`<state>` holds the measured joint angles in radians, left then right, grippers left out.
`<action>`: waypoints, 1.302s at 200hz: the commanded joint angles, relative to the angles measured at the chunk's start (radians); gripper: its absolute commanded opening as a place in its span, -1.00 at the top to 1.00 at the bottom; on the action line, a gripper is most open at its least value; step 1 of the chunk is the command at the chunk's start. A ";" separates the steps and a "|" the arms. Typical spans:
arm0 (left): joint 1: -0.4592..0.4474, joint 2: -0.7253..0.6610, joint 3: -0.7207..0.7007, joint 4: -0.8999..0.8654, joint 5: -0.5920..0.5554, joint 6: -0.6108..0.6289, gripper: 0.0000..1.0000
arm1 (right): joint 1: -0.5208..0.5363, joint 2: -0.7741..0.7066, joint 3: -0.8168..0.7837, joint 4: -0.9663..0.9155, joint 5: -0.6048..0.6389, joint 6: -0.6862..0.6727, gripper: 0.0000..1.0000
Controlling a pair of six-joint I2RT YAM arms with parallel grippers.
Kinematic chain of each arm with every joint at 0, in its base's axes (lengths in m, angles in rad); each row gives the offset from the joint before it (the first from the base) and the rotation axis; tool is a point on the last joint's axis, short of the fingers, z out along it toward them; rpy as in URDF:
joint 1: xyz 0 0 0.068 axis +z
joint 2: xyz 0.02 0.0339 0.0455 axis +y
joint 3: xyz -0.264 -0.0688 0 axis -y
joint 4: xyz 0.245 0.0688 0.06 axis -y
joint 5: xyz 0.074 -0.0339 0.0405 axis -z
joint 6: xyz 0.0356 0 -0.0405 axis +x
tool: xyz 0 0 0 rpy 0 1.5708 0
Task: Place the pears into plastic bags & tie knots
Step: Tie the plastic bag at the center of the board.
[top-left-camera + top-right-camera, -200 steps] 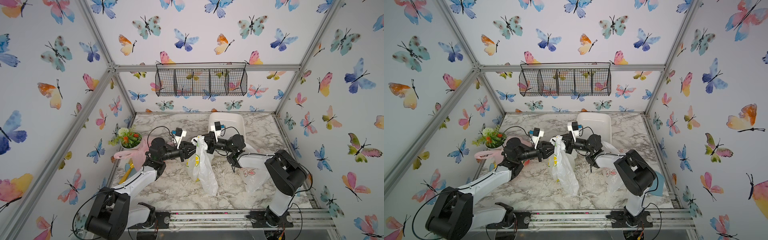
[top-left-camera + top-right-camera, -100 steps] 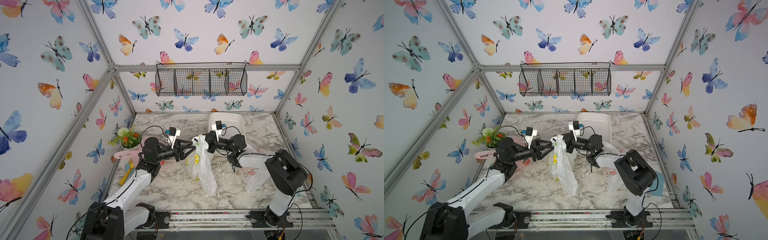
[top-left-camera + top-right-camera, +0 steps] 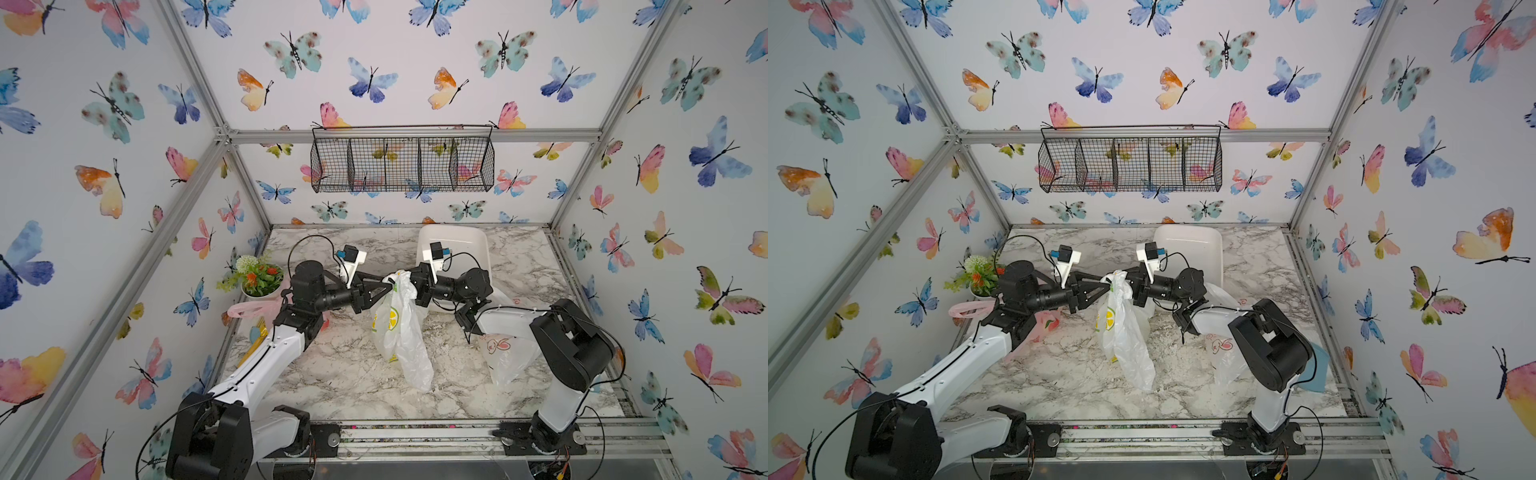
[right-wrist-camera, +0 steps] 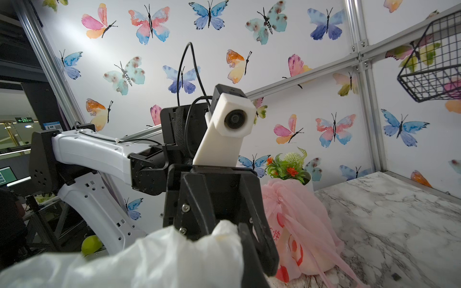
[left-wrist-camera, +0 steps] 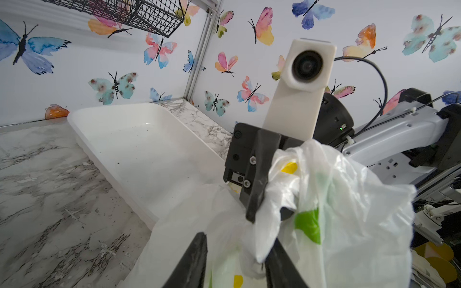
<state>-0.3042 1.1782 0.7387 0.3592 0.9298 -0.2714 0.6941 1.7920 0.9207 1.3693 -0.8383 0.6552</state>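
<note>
The robot's left gripper should close on the white bag's twisted piece and pinch it next, as that piece is already between its open fingers while the right gripper holds the bag up.
A white plastic bag with lemon prints (image 3: 399, 332) (image 3: 1121, 332) hangs over the middle of the table. Its gathered top is pinched in my shut right gripper (image 3: 409, 282) (image 3: 1130, 284). My left gripper (image 3: 384, 286) (image 5: 237, 251) faces it from the other side, jaws apart, with a twisted strip of the bag (image 5: 264, 239) lying loose between the fingers. A pink apple-print bag (image 3: 266, 309) (image 4: 294, 224) sits by the left arm. A white bag with red doodles (image 3: 505, 353) lies under the right arm. One green pear (image 4: 91, 245) shows low behind the left arm; no knots show.
A white tray (image 3: 453, 245) (image 5: 137, 139) stands at the back, right behind the two grippers. A flower pot (image 3: 259, 278) is at the left edge with the pink bag before it. A wire basket (image 3: 401, 164) hangs on the back wall.
My left gripper let go of the bag's top, drew back a little to the left, and now stands with open jaws around the bag's strip. The right gripper has held still.
</note>
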 commanded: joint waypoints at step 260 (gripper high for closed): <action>0.008 -0.033 0.037 -0.088 -0.037 0.052 1.00 | -0.091 -0.227 -0.163 -0.331 0.150 -0.025 0.14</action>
<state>-0.3061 1.1793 0.7456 0.3202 0.9230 -0.2535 0.6411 1.6657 0.7765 1.2442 -0.7586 0.6777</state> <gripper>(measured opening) 0.054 0.422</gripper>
